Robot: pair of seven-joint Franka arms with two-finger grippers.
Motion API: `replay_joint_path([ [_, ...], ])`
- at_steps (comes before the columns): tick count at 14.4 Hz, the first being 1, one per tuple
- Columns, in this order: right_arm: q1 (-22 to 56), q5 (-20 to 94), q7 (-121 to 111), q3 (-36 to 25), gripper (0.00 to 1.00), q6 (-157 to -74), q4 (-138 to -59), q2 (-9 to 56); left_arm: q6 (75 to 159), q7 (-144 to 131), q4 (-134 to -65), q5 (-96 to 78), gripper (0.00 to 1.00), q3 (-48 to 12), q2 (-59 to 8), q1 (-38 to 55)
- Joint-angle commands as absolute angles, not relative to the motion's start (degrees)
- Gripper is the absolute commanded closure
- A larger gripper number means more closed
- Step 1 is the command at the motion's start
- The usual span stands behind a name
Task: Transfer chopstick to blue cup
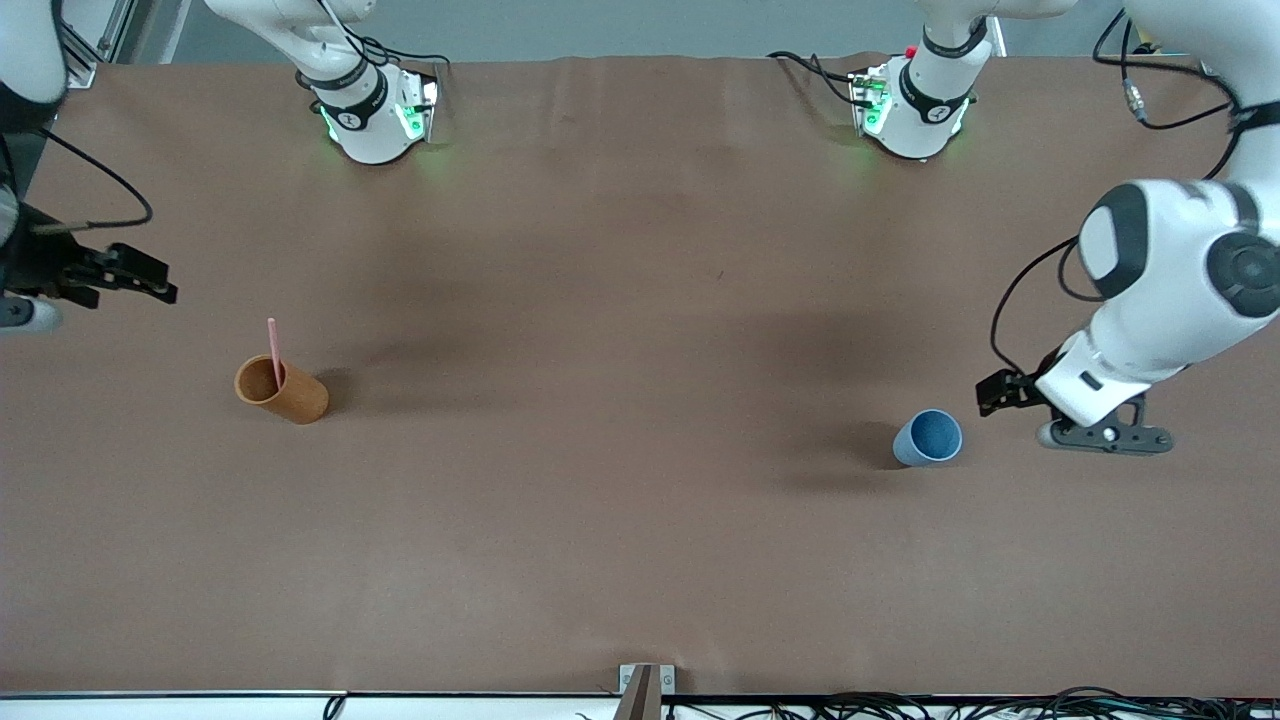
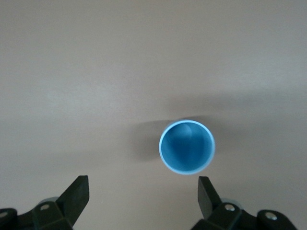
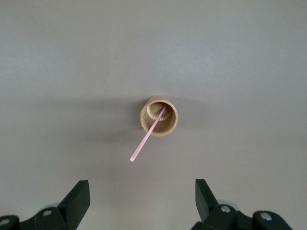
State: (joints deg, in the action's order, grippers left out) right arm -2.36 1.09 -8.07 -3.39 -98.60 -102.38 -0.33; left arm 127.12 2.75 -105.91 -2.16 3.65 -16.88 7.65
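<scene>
I should grab the blue cup's rim with my left gripper, keeping its opening free for the chopstick (image 1: 272, 352).
The thin pale pink chopstick (image 1: 272, 352) stands leaning in the orange-brown cup (image 1: 283, 391) toward the right arm's end of the table. It also shows in the right wrist view (image 3: 147, 136), sticking out of the orange-brown cup (image 3: 169, 125). The blue cup (image 1: 928, 437) stands upright and empty toward the left arm's end; the left wrist view looks straight down into it (image 2: 187, 146). My left gripper (image 1: 1100, 438) (image 2: 143, 201) is open and empty, up over the table beside the blue cup. My right gripper (image 1: 20, 315) (image 3: 142, 201) is open and empty, high over the table's end, apart from the orange-brown cup.
Brown table cover (image 1: 640, 450) spans the view. The arm bases (image 1: 375, 115) (image 1: 915, 110) stand at the farthest edge. A small metal bracket (image 1: 645, 688) and cables (image 1: 1000, 705) lie along the nearest edge.
</scene>
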Motion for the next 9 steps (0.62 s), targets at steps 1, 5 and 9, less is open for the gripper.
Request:
replay_joint_path([
  [1,-3.34,1.05,-7.82,-2.72,0.03,-106.94,-114.67,-5.45,132.96,2.90,-106.35,-3.60,0.00,3.60,-21.78,7.82],
  [5,-2.82,1.05,-7.65,-2.46,0.06,-118.01,-125.31,-5.45,138.77,2.72,-107.40,-4.13,0.00,3.43,-25.93,8.17],
  [9,-1.76,0.97,-7.82,-2.29,0.18,-123.74,-129.55,-5.10,142.98,2.72,-108.19,-5.27,0.01,2.56,-28.38,8.44],
])
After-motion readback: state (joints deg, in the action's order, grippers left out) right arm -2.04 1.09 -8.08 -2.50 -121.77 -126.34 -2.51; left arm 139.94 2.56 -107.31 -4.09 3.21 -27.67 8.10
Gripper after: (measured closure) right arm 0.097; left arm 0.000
